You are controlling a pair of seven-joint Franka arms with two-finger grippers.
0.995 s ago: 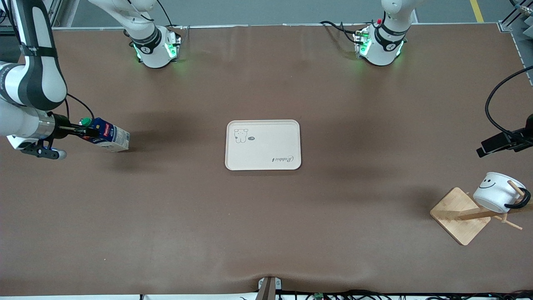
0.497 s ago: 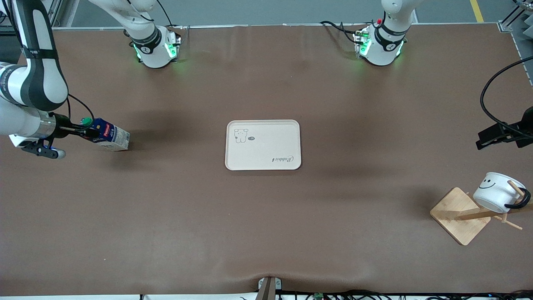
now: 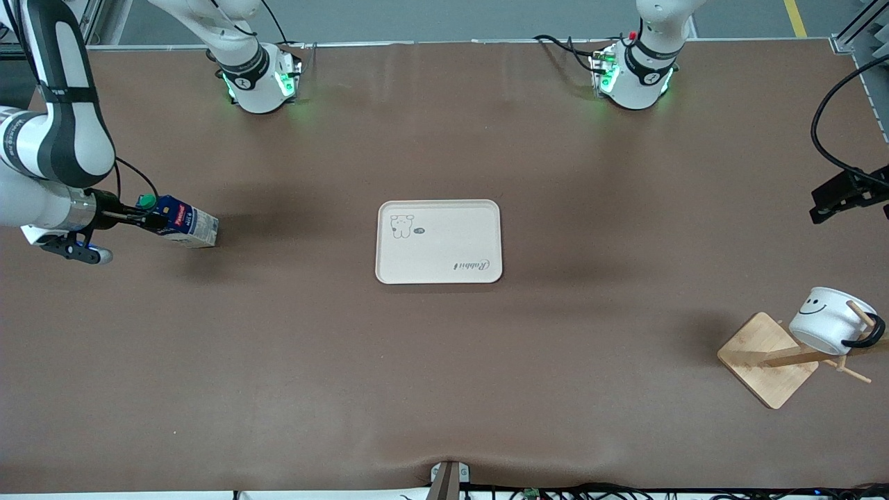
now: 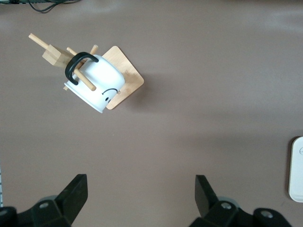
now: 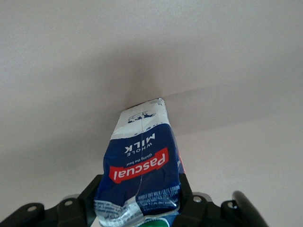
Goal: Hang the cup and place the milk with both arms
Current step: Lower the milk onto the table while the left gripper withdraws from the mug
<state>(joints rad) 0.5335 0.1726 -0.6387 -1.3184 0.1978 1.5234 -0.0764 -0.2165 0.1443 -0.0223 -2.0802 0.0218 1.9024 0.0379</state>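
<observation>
The milk carton's lower edge (image 3: pixel 198 245) is resting on the tabletop, so the right gripper needs to open now.
The milk (image 3: pixel 186 225), a dark blue carton with a green cap, is tilted low over the table near the right arm's end. My right gripper (image 3: pixel 154 221) is shut on its cap end. In the right wrist view the milk (image 5: pixel 142 161) sits between the fingers of my right gripper (image 5: pixel 139 201), dented where they press. The cup (image 3: pixel 828 319), white with a smiley face, hangs by its black handle on a peg of the wooden rack (image 3: pixel 767 357). My left gripper (image 3: pixel 844 194) is open and empty above the table's left-arm end. In the left wrist view my left gripper (image 4: pixel 140 194) is apart from the cup (image 4: pixel 99 85).
A cream tray (image 3: pixel 439 274) with a small cartoon print lies at the table's middle; its edge shows in the left wrist view (image 4: pixel 297 177). The rack stands near the table's front corner at the left arm's end. Cables hang by the left gripper.
My left gripper has drawn away from the rack and cup, toward the robots' bases. My right gripper has shifted slightly with the milk still in it.
</observation>
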